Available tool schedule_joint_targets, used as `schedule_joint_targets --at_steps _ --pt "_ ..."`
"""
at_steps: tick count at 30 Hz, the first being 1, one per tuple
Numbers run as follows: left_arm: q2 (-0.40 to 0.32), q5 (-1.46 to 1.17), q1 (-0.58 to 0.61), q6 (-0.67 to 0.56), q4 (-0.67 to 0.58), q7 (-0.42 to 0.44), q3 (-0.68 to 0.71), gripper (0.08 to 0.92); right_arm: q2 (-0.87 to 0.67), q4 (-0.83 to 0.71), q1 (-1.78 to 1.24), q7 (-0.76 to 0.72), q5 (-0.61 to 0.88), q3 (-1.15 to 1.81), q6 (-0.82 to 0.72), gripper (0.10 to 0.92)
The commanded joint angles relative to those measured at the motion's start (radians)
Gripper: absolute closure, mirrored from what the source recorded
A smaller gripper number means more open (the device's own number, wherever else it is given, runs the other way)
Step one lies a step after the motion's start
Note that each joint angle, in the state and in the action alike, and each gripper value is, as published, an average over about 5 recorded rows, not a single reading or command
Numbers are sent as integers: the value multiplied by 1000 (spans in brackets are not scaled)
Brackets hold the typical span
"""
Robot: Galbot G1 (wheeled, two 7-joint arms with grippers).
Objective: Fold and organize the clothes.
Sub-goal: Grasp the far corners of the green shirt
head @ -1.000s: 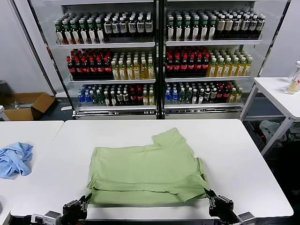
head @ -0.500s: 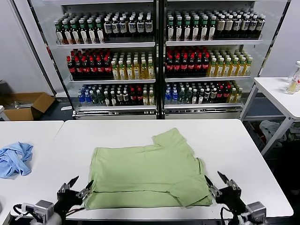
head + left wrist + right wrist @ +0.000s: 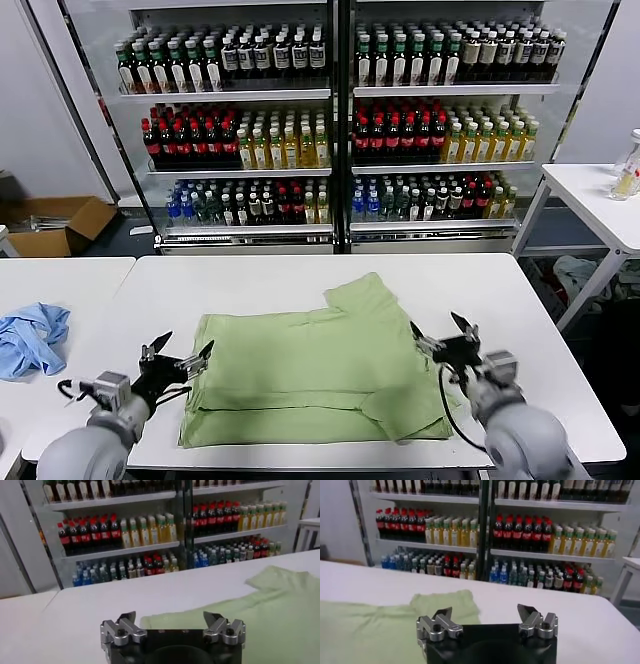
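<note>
My left gripper grabs the light green shirt's hem next. Then I fold the shirt lengthwise into a narrower piece.
The clothes, one light green shirt, lie folded into a broad rectangle in the middle of the white table, with a sleeve sticking out at the far right. My left gripper hovers open at the shirt's left edge and holds nothing. My right gripper hovers open at the shirt's right edge, also with nothing in it. In the left wrist view the open left gripper faces the green fabric. In the right wrist view the open right gripper has the shirt off to one side.
A crumpled light blue cloth lies on the neighbouring table at the left. Drink coolers full of bottles stand behind the table. A second white table stands at the right, and a cardboard box sits on the floor at the left.
Both grippers have opened and let go of the shirt's near corners. They have risen and moved from the table's near edge up along the shirt's sides. The near hem now lies flat.
</note>
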Motion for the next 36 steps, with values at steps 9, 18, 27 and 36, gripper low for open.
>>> schedule_joint_targets --at_steps 9,18,27,36 --pt "30 -30 -351 9 430 25 129 177 185 -537 476 9 -16 -242 -19 203" --pt "5 -22 -419 5 532 53 168 177 286 -762 538 -16 -73 -235 28 203" --pt "0 -22 -443 0 585 89 178 177 346 -876 558 -32 -96 -207 60 203" --pt "-3 -23 -437 -11 593 117 180 259 374 -924 566 -45 -124 -200 81 252"
